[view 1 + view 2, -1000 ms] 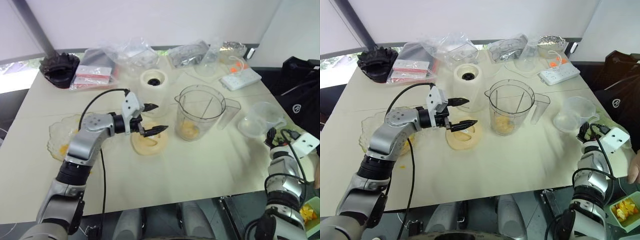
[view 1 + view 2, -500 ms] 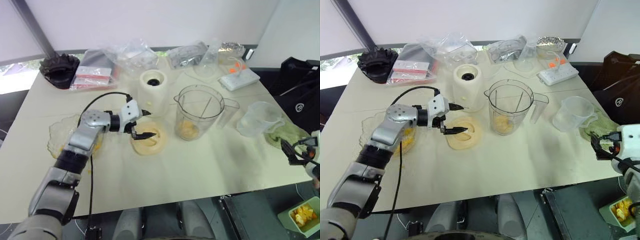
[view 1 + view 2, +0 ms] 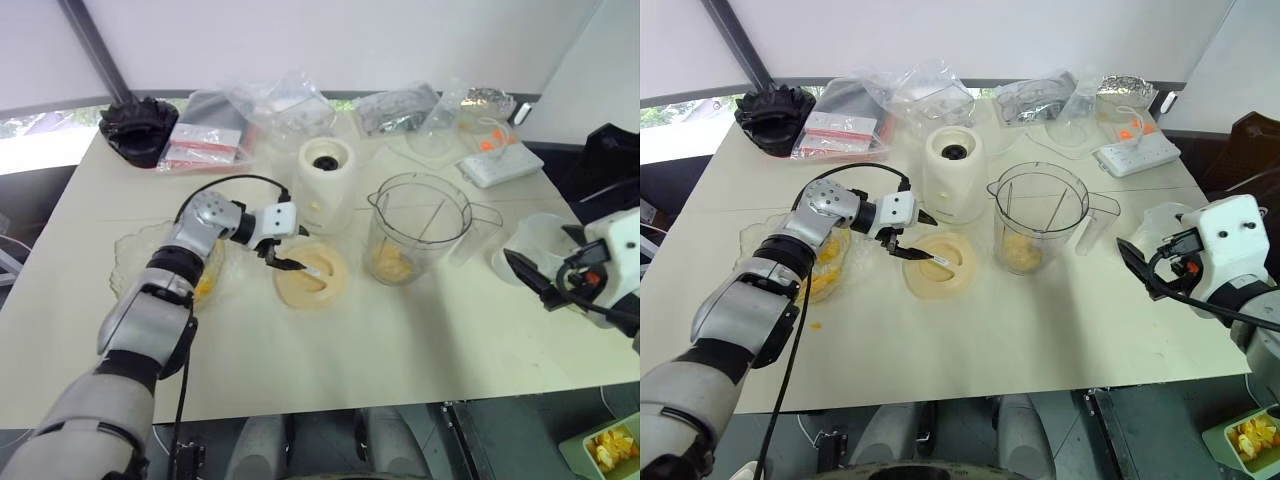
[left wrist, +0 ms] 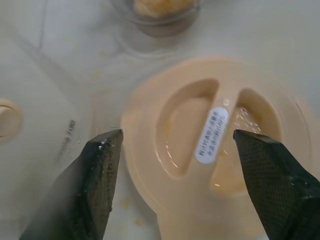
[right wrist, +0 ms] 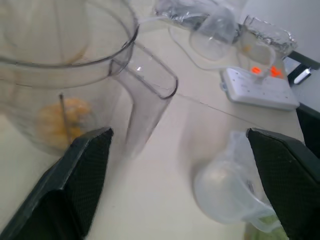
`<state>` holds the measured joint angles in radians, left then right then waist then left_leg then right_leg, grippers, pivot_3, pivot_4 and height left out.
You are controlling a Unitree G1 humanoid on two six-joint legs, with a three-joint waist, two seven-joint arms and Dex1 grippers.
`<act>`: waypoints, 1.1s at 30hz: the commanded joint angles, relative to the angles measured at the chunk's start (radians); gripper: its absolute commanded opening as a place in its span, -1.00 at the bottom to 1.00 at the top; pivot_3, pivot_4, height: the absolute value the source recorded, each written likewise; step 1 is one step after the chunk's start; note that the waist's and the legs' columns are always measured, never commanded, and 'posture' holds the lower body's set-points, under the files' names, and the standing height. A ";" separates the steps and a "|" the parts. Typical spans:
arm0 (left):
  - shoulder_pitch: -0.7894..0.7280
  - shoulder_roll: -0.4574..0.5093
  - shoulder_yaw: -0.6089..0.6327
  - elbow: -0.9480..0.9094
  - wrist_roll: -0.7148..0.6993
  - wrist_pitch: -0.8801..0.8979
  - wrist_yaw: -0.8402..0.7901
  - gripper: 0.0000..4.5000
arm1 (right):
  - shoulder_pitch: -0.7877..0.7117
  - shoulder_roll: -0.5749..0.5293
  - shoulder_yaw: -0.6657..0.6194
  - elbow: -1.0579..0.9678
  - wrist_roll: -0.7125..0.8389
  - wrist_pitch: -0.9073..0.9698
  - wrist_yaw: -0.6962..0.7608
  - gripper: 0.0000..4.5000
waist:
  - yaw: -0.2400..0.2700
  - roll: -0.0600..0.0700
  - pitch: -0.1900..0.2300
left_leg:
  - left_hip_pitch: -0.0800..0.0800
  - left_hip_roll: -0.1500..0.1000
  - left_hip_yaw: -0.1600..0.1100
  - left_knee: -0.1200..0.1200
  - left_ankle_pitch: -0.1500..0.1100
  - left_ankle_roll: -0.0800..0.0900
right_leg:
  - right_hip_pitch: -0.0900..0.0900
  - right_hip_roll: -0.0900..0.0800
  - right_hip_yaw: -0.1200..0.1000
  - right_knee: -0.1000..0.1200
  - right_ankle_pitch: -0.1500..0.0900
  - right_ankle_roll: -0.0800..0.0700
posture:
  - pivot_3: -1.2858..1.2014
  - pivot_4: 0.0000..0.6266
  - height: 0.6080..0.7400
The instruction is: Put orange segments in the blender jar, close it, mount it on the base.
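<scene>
My right gripper grabs the blender jar by its narrow handle [image 3: 482, 235] next, since the jar's round body [image 3: 408, 235] is too wide for the fingers.
The clear blender jar [image 3: 418, 225] stands upright mid-table with orange segments [image 3: 393, 265] at its bottom. To its left is the cream-white base [image 3: 327, 180], dark socket up. A flat cream lid [image 3: 312, 275] lies in front of the base. My left gripper [image 3: 288, 250] hangs low over the lid's left side, open and holding nothing; in the left wrist view its fingers [image 4: 102, 165] stand wide apart over the lid [image 4: 190, 135]. My right gripper [image 3: 1138, 272] hovers open to the right of the jar, pointing toward it; the right wrist view shows the jar [image 5: 60, 75] and its handle.
A shallow clear bowl [image 3: 135, 262] holding more orange pieces sits left of the lid. A clear measuring cup [image 5: 225, 192] stands by my right gripper. Plastic bags, a white power strip [image 3: 500, 165] and a black object [image 3: 140, 125] line the far edge. The table's front strip [image 3: 350, 350] is bare.
My left gripper has sunk toward the lid and its fingers have narrowed a little. My right gripper has risen from the table's right edge and swung in toward the jar. The camera shifted.
</scene>
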<state>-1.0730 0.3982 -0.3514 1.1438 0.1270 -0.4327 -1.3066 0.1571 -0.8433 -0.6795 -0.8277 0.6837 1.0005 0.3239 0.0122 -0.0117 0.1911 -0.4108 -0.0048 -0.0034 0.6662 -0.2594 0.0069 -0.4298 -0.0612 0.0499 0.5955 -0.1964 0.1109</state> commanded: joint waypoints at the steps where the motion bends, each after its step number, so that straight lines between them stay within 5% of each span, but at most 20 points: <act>1: -0.047 -0.032 -0.010 0.062 0.051 -0.052 0.012 0.64 | 0.004 0.014 -0.057 -0.058 0.019 0.025 -0.010 0.98 | 0.001 0.000 0.000 | 0.000 0.000 0.000 0.000 0.000 0.000 | 0.000 0.000 0.000 0.000 0.000 0.000 | 0.03 -0.52 1.00; 11: -0.075 -0.087 -0.042 0.150 0.179 -0.091 0.103 0.64 | 0.002 0.047 -0.104 -0.129 0.033 0.088 -0.045 0.98 | -0.001 -0.001 0.000 | 0.000 0.000 0.000 0.001 0.000 0.000 | 0.000 0.000 0.000 0.001 0.000 0.000 | 0.03 -0.52 1.00; 14: -0.080 -0.106 -0.043 0.166 0.204 -0.071 0.109 0.25 | 0.003 0.050 -0.117 -0.141 0.031 0.098 -0.057 0.98 | 0.000 -0.001 0.000 | 0.000 0.000 -0.001 0.001 0.000 0.000 | 0.000 0.001 0.000 0.001 0.000 0.000 | 0.03 -0.52 1.00; 18: -0.083 -0.135 -0.044 0.186 0.231 -0.028 0.099 -0.70 | -0.012 0.051 -0.126 -0.139 0.024 0.108 -0.075 0.98 | 0.001 -0.002 0.000 | 0.001 0.000 0.000 0.001 0.000 0.000 | 0.001 0.000 0.000 0.001 0.001 0.001 | 0.03 -0.52 1.00; 20: -0.085 -0.151 -0.045 0.194 0.241 0.006 0.099 -0.89 | -0.015 0.053 -0.122 -0.136 0.026 0.110 -0.079 0.98 | 0.001 -0.002 -0.001 | 0.001 0.000 -0.001 0.001 0.000 0.000 | 0.002 0.000 0.000 0.001 0.000 0.001 | 0.03 -0.52 1.00; 33: -0.089 -0.149 0.063 0.161 0.161 0.053 0.066 -0.89 | -0.066 0.179 0.214 -0.111 -0.059 0.053 -0.187 0.98 | -0.001 -0.003 -0.003 | 0.002 0.000 -0.001 0.002 0.000 0.000 | 0.003 0.000 0.000 0.001 0.001 0.000 | 0.03 -0.52 1.00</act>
<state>-1.1500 0.2378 -0.3292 1.3319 0.3317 -0.3644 -1.2202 0.1147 -0.6785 -0.5005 -0.9359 0.6558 1.0921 0.1619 0.0113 -0.0149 0.1886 -0.4091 -0.0045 -0.0046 0.6682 -0.2594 0.0069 -0.4273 -0.0609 0.0496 0.5969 -0.1958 0.1111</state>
